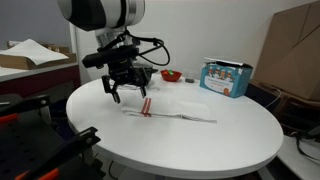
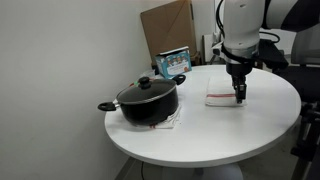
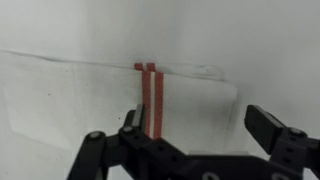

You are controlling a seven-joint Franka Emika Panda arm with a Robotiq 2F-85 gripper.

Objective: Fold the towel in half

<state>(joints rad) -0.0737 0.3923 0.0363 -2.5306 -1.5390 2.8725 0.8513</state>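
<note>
I should next grab the striped end of the towel with my gripper, between the red stripes and the towel's edge, to fold the towel. That end can then fold over the rest of the towel.
The towel is a thin white cloth with a band of red stripes. It lies flat on the round white table and also shows in an exterior view. My gripper hangs just above the towel's striped end, open and empty. In an exterior view it stands over the towel's near edge. In the wrist view the jaws are spread wide over the cloth, with the left finger beside the red stripes. Nothing is between the fingers.
A black pot with a lid stands on the table apart from the towel. A blue box and a small red object sit at the table's far side. A cardboard box leans behind the table.
</note>
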